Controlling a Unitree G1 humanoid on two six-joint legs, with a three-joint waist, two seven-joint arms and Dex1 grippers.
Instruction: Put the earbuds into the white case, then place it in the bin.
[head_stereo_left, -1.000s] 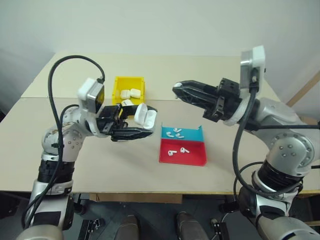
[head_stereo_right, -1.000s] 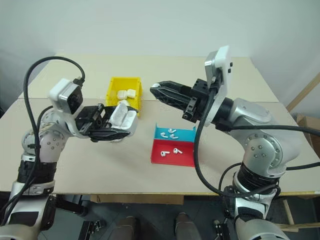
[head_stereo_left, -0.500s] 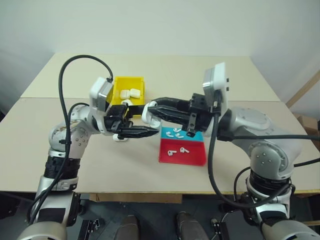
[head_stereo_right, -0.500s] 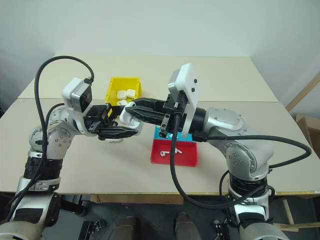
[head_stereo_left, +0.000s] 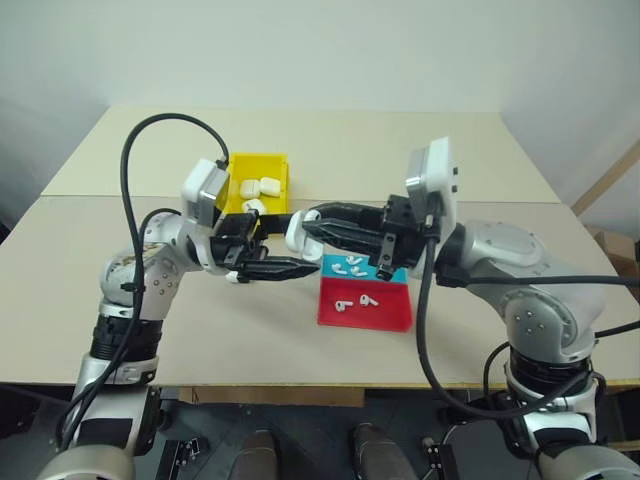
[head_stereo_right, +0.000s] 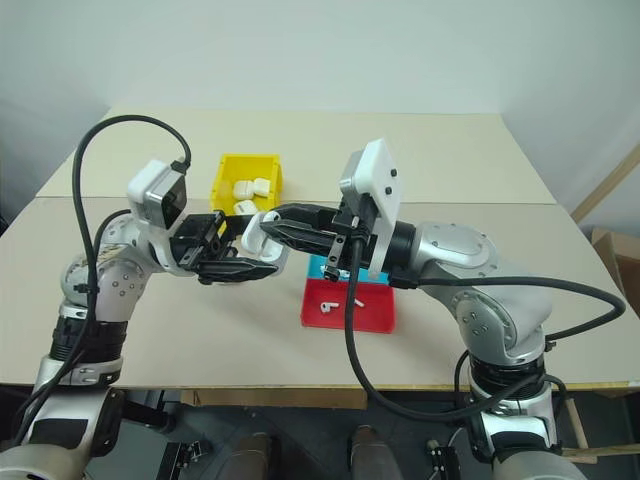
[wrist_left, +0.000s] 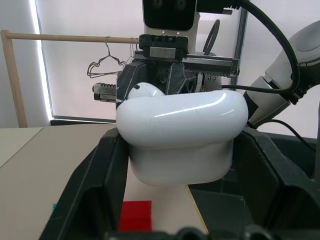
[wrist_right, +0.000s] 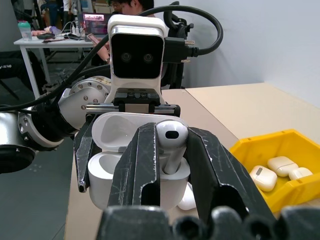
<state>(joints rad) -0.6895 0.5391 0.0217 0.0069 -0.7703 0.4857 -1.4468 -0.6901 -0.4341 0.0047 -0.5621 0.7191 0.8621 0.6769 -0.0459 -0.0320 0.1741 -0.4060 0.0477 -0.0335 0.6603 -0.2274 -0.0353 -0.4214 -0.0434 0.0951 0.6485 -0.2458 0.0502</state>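
The earbud's stem is standing in the case's slot in the right wrist view, so my right gripper needs to open now and would release the earbud.
My left gripper is shut on the white case, holding it above the table with its lid open. My right gripper reaches in from the right, shut on one of the earbuds. The earbud's stem points down into a slot of the case, and its head sticks out above the rim. The left wrist view shows the case between my fingers, with the earbud at its top edge. More earbuds lie in the tray. The yellow bin stands behind my left gripper.
Several closed white cases lie in the bin, and another lies just in front of it. A flat blue and red tray sits on the table under my right arm. A person sits at a desk beyond the table.
My right gripper has swung left and down from clear of the case to the open case, bringing the earbud to its slot. My left gripper has moved the case a little to the right.
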